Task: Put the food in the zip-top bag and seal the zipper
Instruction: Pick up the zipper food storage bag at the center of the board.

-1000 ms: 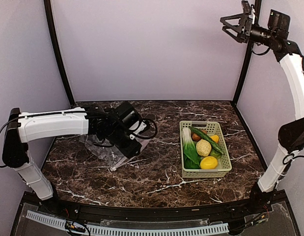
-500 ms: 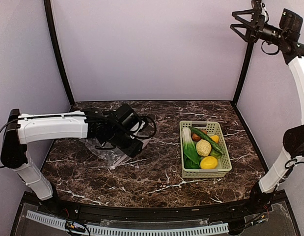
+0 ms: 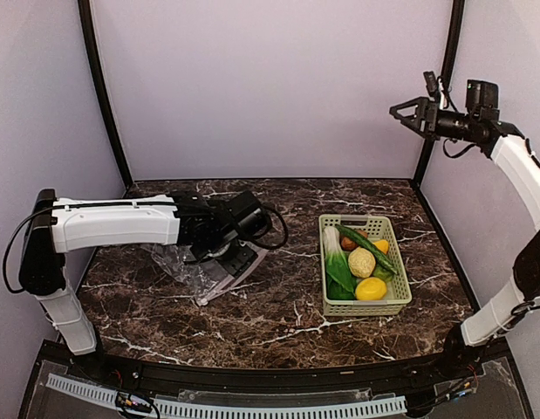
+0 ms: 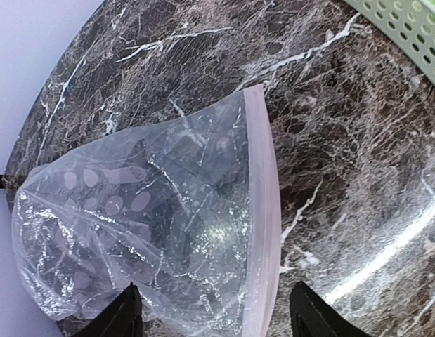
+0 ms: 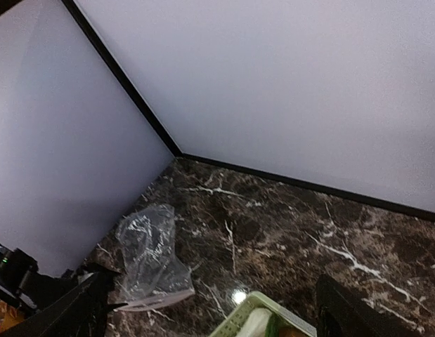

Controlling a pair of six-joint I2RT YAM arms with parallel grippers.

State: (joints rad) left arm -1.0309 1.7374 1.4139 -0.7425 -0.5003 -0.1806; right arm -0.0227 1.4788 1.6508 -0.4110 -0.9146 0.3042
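My left gripper will next grip the zip-top bag by one layer of its zipper edge (image 3: 225,284) (image 4: 262,270). That opens the bag for the food.
The clear dotted zip-top bag (image 3: 189,266) lies flat and crumpled on the left of the marble table; it also shows in the left wrist view (image 4: 147,232) and the right wrist view (image 5: 147,260). Its zipper (image 4: 263,210) runs along the mouth edge, facing right. My left gripper (image 3: 237,255) hovers open and empty just above the mouth (image 4: 217,316). The food sits in the basket: bok choy (image 3: 338,266), lemon (image 3: 371,289), tan lump (image 3: 362,262), long green vegetable (image 3: 367,247), orange fruit (image 3: 382,246), lime (image 3: 384,273). My right gripper (image 3: 402,112) is open, empty and high in the air (image 5: 217,312).
The light green slotted basket (image 3: 364,307) stands right of centre, and its corner shows in the left wrist view (image 4: 407,21) and the right wrist view (image 5: 263,312). Pale walls with black corner posts enclose the back and sides.
My right arm came down, and still stands well above the table. My left gripper shifted a little right over the bag's mouth edge.
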